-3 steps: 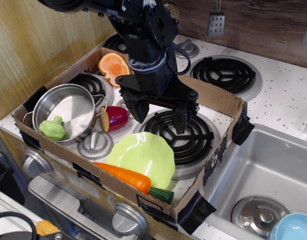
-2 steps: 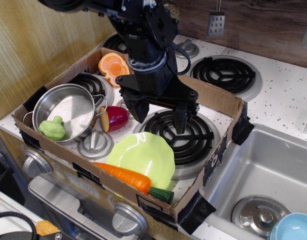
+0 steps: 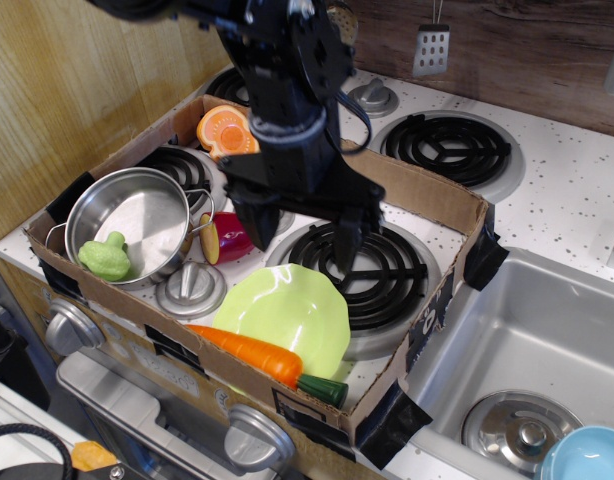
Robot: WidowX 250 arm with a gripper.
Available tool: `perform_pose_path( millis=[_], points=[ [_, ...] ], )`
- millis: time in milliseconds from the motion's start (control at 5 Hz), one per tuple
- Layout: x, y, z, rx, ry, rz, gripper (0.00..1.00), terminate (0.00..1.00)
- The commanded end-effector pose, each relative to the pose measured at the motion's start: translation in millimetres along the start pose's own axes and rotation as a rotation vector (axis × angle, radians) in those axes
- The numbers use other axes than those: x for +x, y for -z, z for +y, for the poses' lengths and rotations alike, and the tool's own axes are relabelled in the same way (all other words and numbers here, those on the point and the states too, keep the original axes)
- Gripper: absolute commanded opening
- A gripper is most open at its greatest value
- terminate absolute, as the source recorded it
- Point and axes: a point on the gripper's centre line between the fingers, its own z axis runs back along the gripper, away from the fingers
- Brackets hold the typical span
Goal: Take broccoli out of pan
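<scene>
My gripper grips the broccoli by its stem next, to take the broccoli out of the pan.
The pale-green broccoli lies inside the shiny steel pan, at its front left wall. The pan stands at the left end of a cardboard box tray on the stove. My gripper hangs open and empty over the middle of the tray, its two dark fingers pointing down above the burner coil and the far edge of the green plate. It is well to the right of the pan and holds nothing.
A lime-green plate, a carrot, a purple-red vegetable half and an orange slice lie in the tray, around a grey stove knob. A sink with a lid and a blue bowl is at right.
My gripper has shifted a little to the left, toward the pan side. The broccoli and the pan have not moved.
</scene>
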Motion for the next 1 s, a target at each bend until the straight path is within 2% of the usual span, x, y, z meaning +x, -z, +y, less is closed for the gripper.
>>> perform_pose_path(
  millis=[0, 200, 400, 600, 800],
  points=[
    [24.3, -32.4, 58.3, 0.083, -0.009, -0.021, 1.00, 0.00],
    [25.5, -36.2, 90.3, 0.155, 0.025, -0.046, 1.00, 0.00],
    [23.0, -30.8, 117.2, 0.201, 0.072, -0.041, 1.00, 0.00],
    [16.4, -19.1, 136.1, 0.192, 0.123, -0.054, 1.00, 0.00],
    [9.2, -1.3, 151.9, 0.144, 0.225, -0.052, 1.00, 0.00]
  ],
)
